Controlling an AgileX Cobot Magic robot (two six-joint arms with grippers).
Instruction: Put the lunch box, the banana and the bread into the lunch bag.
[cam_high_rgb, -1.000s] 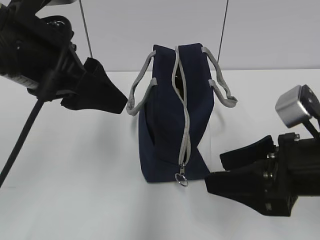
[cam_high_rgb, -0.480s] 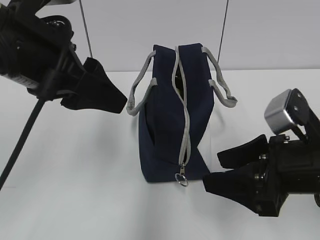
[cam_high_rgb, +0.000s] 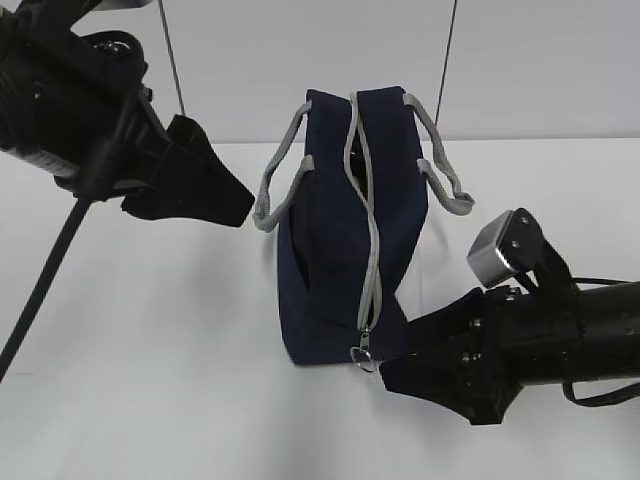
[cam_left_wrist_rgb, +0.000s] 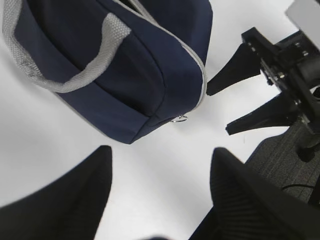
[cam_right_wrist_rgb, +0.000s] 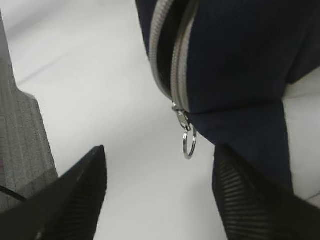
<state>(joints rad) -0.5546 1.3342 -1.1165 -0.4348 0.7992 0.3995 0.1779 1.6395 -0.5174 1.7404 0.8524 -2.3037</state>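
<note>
My right gripper grabs the zipper by its metal ring pull next, to zip up the packed lunch bag.
The navy lunch bag stands on the white table with its grey handles hanging to both sides. Its zipper's ring pull hangs at the near bottom end, and a narrow dark gap shows between the grey zipper tapes. My right gripper is open, low at the bag's near right corner. In the right wrist view the ring pull hangs just ahead of the open right gripper, close to the right finger. My left gripper is open and empty, raised left of the bag. The lunch box, banana and bread are out of view.
Two thin dark rods stand behind the bag against the wall. A grey ribbed surface lies past the table's edge and also shows in the right wrist view.
My right gripper has moved left and down, up to the bag's near corner and the ring pull. The left arm and the bag have not moved.
</note>
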